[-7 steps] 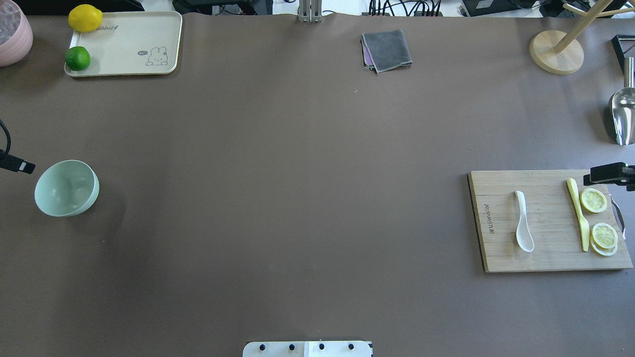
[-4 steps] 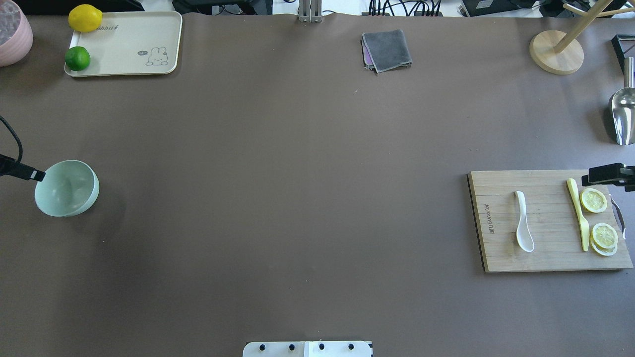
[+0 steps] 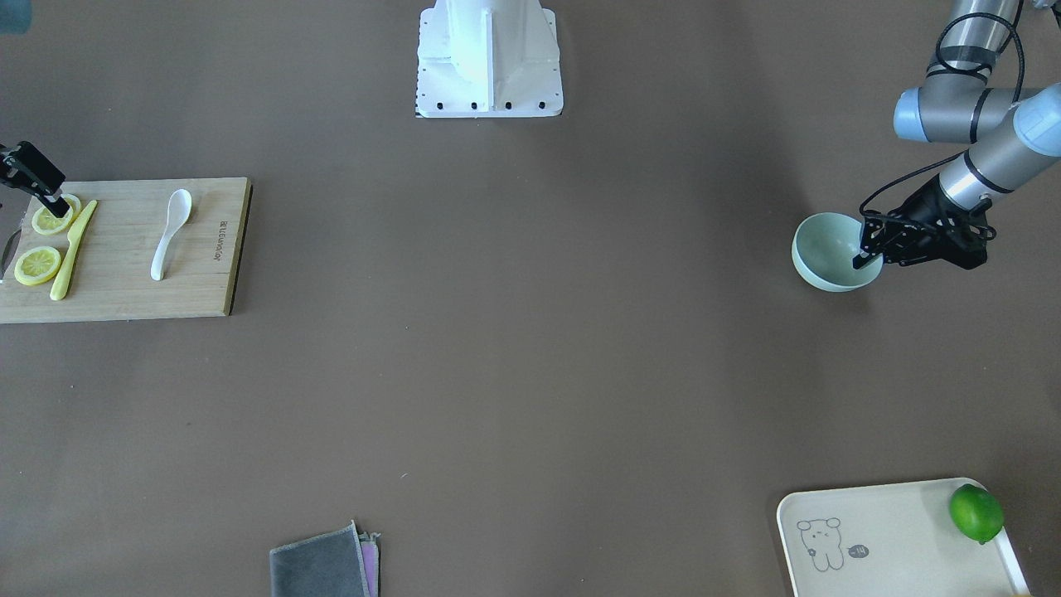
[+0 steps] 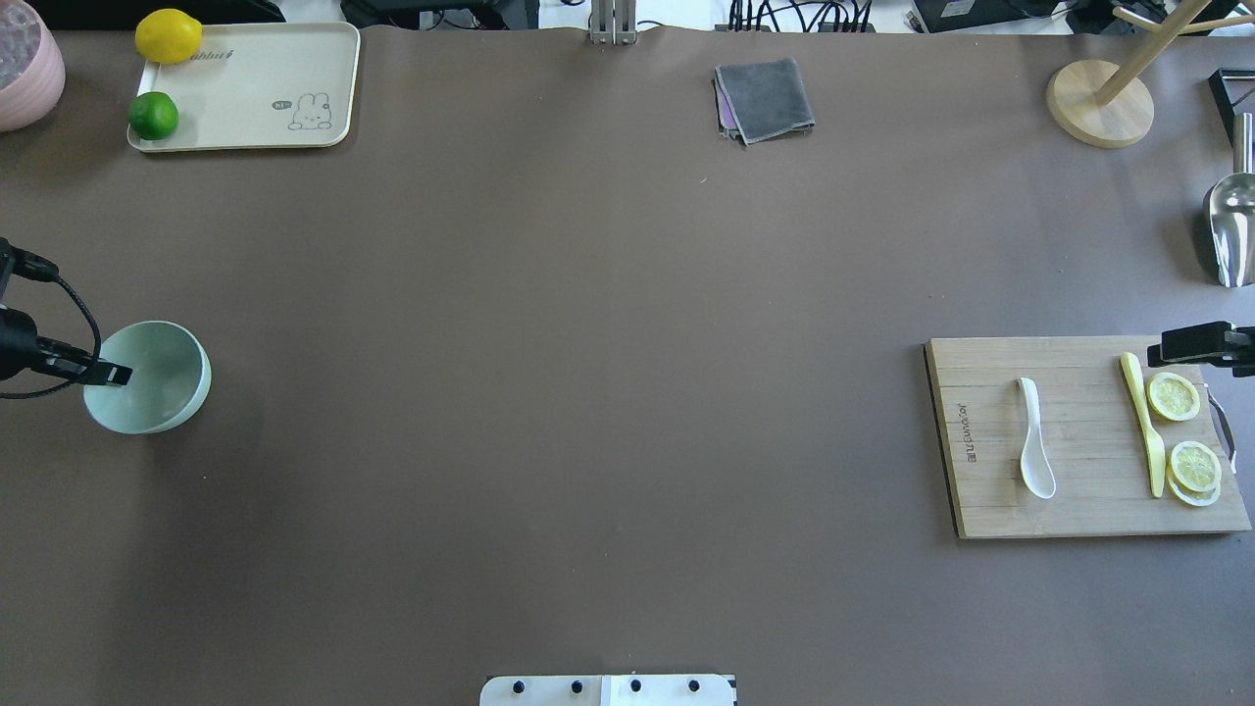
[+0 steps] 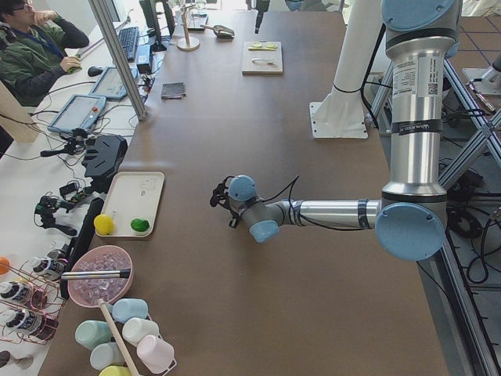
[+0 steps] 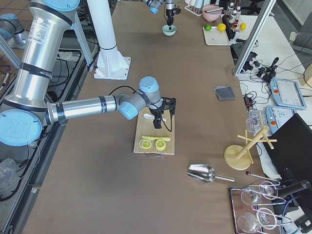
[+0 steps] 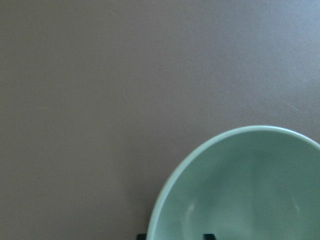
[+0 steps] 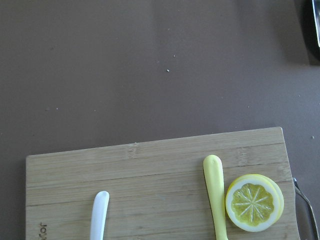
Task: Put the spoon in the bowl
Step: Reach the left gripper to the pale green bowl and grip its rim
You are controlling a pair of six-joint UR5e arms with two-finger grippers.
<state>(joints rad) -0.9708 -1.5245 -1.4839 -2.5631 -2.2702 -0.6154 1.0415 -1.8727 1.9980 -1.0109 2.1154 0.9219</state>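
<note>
I need to hold the mint-green bowl by its rim point(image 3: 879, 269) with my left gripper, which leaves the mint-green bowl's hollow point(image 3: 827, 245) free to take the spoon.
The white spoon point(image 4: 1031, 441) lies on the wooden cutting board point(image 4: 1079, 510) at the right, scoop toward the robot; it also shows in the front view point(image 3: 168, 232) and the right wrist view point(image 8: 99, 215). The mint-green bowl point(image 4: 162, 387) stands at the table's left, also in the front view point(image 3: 825, 249) and the left wrist view point(image 7: 240, 190). My left gripper point(image 4: 118, 375) is closing and straddles the bowl's left rim, one finger outside and one inside point(image 3: 864, 259). My right gripper point(image 4: 1172, 348) hovers over the board's far right corner, away from the spoon; I cannot tell whether it is open.
A yellow plastic knife point(image 4: 1142, 422) and lemon slices point(image 4: 1174, 396) lie on the board right of the spoon. A cream tray point(image 4: 255, 69) with a lemon and a lime is far left. A grey cloth point(image 4: 765, 98), a wooden stand point(image 4: 1098, 103) and a metal scoop point(image 4: 1230, 221) are at the back.
My left gripper has moved right, from beside the bowl onto its rim. The bowl has shifted slightly right and still sits level. The right gripper and the spoon have not moved.
</note>
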